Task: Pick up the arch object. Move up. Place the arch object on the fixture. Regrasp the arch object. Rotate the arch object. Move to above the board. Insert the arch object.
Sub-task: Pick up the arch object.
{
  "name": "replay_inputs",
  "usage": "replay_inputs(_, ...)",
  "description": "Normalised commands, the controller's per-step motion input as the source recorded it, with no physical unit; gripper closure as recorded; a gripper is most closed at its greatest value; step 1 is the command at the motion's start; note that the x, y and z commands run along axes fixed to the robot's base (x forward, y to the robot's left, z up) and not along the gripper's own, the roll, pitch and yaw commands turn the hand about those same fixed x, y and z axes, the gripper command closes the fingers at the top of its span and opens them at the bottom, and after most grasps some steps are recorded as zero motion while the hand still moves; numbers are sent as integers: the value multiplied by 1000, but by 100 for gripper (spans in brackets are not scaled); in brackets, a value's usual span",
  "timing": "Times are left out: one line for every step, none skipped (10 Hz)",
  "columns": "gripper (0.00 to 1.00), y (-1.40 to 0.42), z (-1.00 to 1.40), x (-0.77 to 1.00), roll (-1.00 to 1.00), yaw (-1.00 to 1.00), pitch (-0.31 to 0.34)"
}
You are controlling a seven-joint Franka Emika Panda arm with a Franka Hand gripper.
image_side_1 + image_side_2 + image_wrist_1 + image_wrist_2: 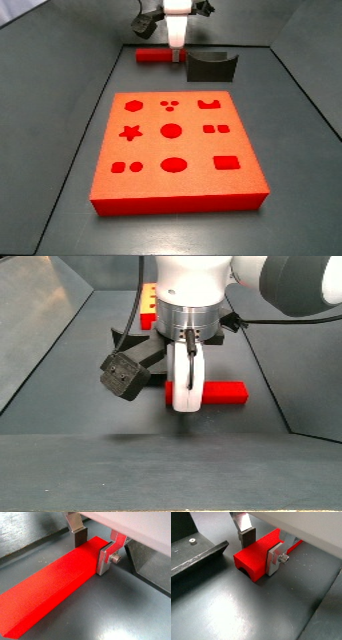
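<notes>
The red arch object needs to go up toward the fixture (pixel 210 66), so my gripper, already closed on its end section (pixel 175 55), will lift it next.
The arch object (pixel 53 587) is a long bright-red bar lying flat on the grey floor. Its arch-cut end (pixel 250 568) shows in a wrist view. My gripper (pixel 92 549) is down over the bar and closed on it, one finger on each side. The silver finger plate (pixel 273 558) sits against one side of the bar, and the dark pad (pixel 248 539) sits against the other side. In both side views the gripper (pixel 174 45) (pixel 187 391) covers part of the bar (pixel 151 56) (pixel 227 393). The dark fixture (pixel 210 66) (pixel 126 374) stands right beside it. The red-orange board (pixel 174 140) lies nearer the front.
Grey sloping walls (pixel 60 70) close in the floor on both sides. The fixture's base plate (pixel 194 554) lies close beside the arch end of the bar. The board's far edge (pixel 151 301) shows behind the arm.
</notes>
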Motion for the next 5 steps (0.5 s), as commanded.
replay_inputs(100, 0, 0, 0, 0, 0, 0)
replay_inputs(100, 0, 0, 0, 0, 0, 0)
replay_inputs(100, 0, 0, 0, 0, 0, 0)
replay_inputs(100, 0, 0, 0, 0, 0, 0)
replay_inputs(100, 0, 0, 0, 0, 0, 0)
